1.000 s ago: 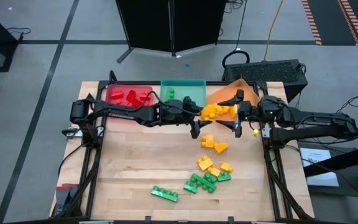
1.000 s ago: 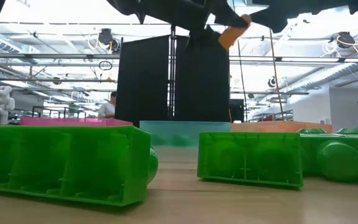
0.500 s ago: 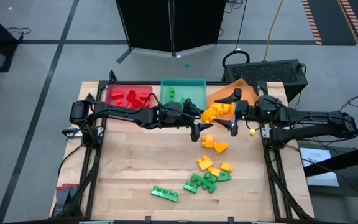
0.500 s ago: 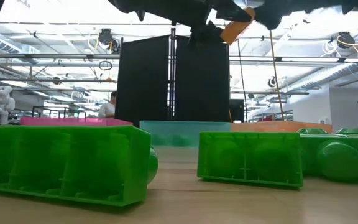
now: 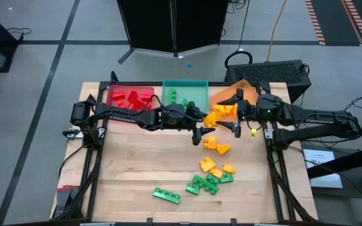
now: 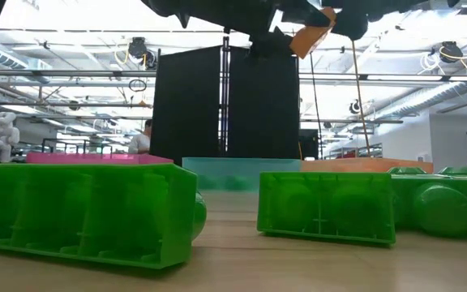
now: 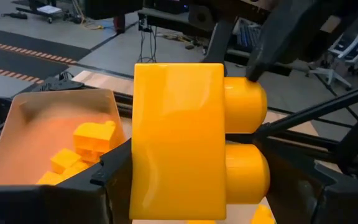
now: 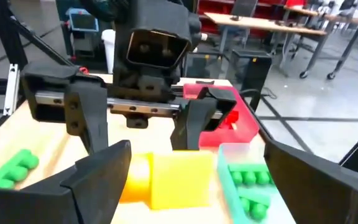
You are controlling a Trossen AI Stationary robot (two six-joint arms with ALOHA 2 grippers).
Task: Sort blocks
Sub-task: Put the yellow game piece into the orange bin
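My right gripper grabs the yellow block by its studs and flat base next, ready to sort it into the orange tray after that.
My left gripper (image 5: 205,120) reaches in from the table's left and is shut on a yellow block (image 7: 179,137) with two round studs, held high above the table next to the orange tray (image 5: 239,93). The low view shows that block (image 6: 313,36) up under the arms. My right gripper (image 5: 229,114) faces it from the table's right, open. Its fingers stand wide on either side of the block (image 8: 178,180) and touch nothing. More yellow blocks (image 5: 215,144) and green blocks (image 5: 201,184) lie loose on the table. My left gripper pinches the yellow block between its two fingers, one on the smooth flat side (image 7: 138,180), the other at the studded side (image 7: 253,177). The fingers come level from the table's left. The block is lifted clear, its studs pointing sideways.
Three trays line the far edge. The red tray (image 5: 119,89) holds red blocks, the teal one (image 5: 197,85) green blocks and the orange one yellow blocks (image 7: 82,146). Another green block (image 5: 166,195) lies near the front edge. Bare wood lies to the left.
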